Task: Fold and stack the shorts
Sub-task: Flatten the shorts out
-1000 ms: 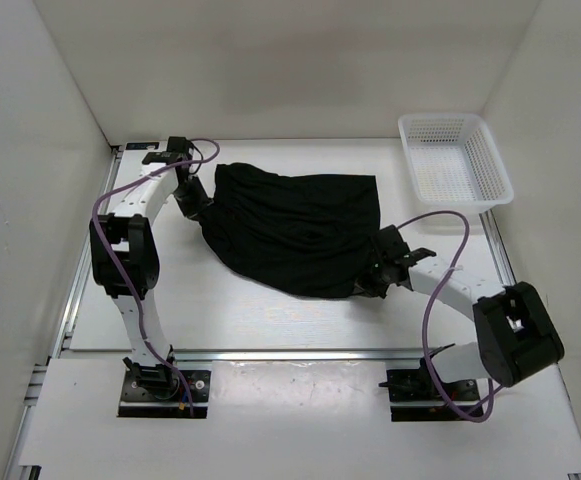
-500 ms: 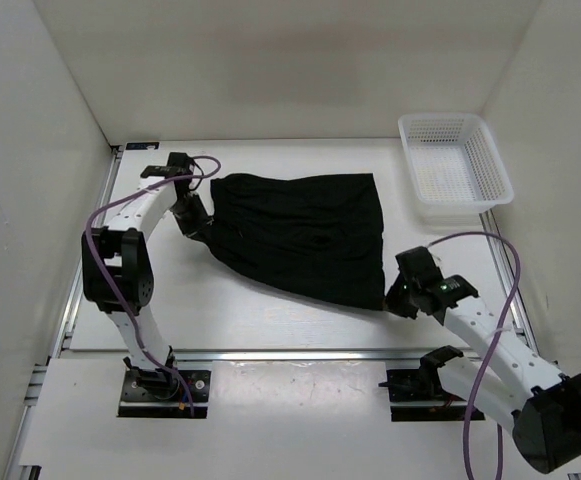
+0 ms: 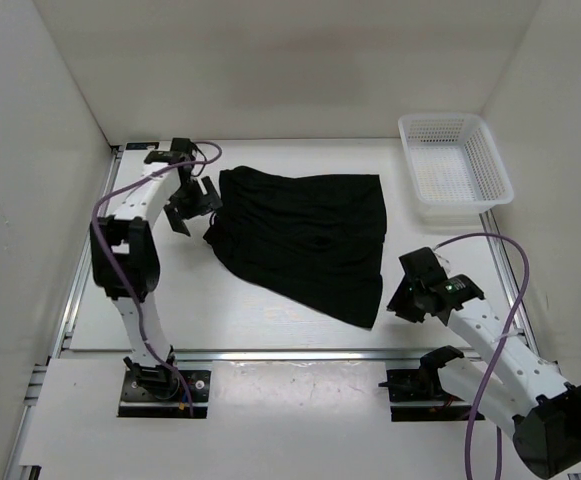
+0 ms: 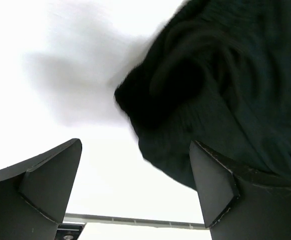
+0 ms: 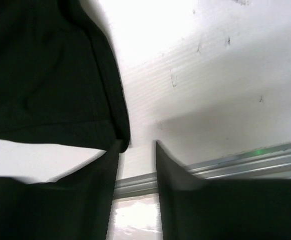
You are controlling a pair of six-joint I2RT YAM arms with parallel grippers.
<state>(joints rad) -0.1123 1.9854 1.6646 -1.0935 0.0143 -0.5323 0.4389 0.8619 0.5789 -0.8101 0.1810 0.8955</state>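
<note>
My left gripper is to grab the shorts [image 3: 305, 240] next by the bunched corner [image 3: 214, 235], opposite the hem corner, to fold the near side of the shorts over.
The black shorts [image 3: 305, 240] lie spread on the white table, with a bunched corner at the left and a hem corner near the front right. My left gripper [image 3: 198, 208] hovers just left of the bunched corner, jaws wide open and holding nothing. In the left wrist view the gripper [image 4: 135, 150] frames bare table, and the shorts [image 4: 225, 90] lie beyond, partly behind the right finger [image 4: 220, 185]. My right gripper [image 3: 400, 298] sits at the front right corner of the shorts. Its jaws [image 5: 137, 145] are slightly parted over bare table, and the shorts' hem [image 5: 45, 75] touches the left fingertip [image 5: 110, 165].
A white mesh basket [image 3: 454, 168] stands at the back right corner. An aluminium rail [image 3: 270, 353] runs along the table's near edge, and white walls close in the left, back and right sides.
Both grippers have let go of the shorts. The left one opened wide; the right one parted its jaws. The cloth settled flat on the table.
</note>
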